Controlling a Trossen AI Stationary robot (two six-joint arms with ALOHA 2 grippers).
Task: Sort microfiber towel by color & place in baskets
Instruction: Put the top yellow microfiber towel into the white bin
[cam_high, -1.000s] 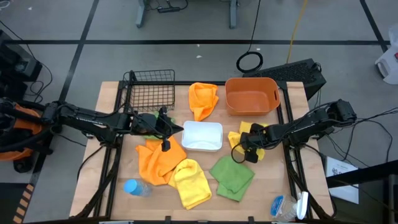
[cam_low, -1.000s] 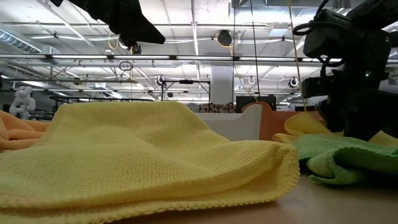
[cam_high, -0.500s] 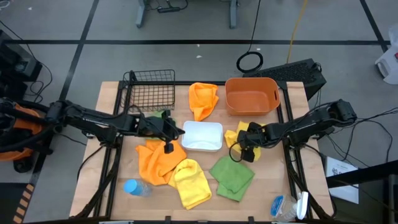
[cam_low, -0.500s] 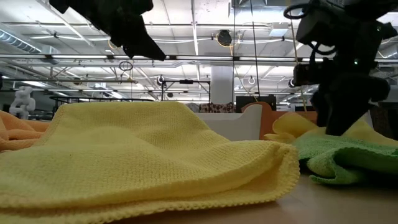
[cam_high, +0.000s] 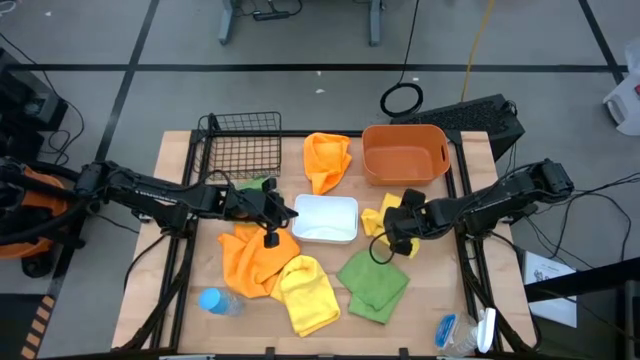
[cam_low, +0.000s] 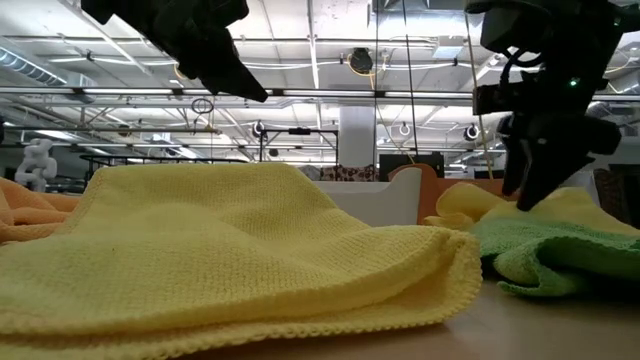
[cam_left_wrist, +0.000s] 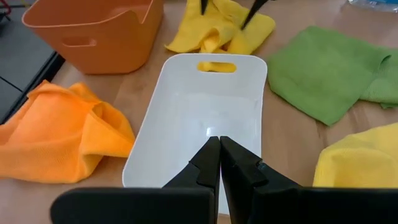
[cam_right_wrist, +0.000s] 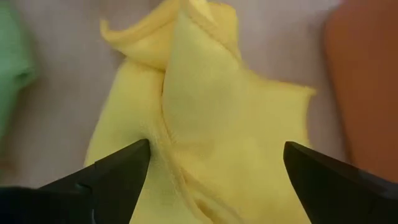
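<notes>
The yellow towel needs to be sorted into the white tray (cam_high: 330, 232). My right gripper will grab the towel by its bunched fold (cam_high: 373, 222) next.
My right gripper (cam_right_wrist: 216, 149) is open and hovers just above a crumpled yellow towel (cam_right_wrist: 211, 112) lying on the table right of the white tray (cam_high: 330, 232); it holds nothing. My left gripper (cam_left_wrist: 219, 142) is shut and empty, over the tray's left end (cam_left_wrist: 186, 106). Other towels lie flat on the table: orange (cam_high: 328, 160), orange (cam_high: 252, 260), yellow (cam_high: 308, 292) and green (cam_high: 373, 283). A green patch (cam_high: 258, 184) shows beside the black wire basket (cam_high: 242, 145). The orange tub (cam_high: 405, 153) stands at the far right.
A blue plastic bottle (cam_high: 214, 300) lies near the table's near left corner, and small blue and white items (cam_high: 460, 330) at the near right corner. In the low view the near yellow towel (cam_low: 230, 250) fills the foreground. The white tray and orange tub hold nothing.
My right gripper has risen off the yellow towel and drawn slightly toward the far edge; the towel stays on the table. My left gripper has shifted a little to the right, toward the white tray.
</notes>
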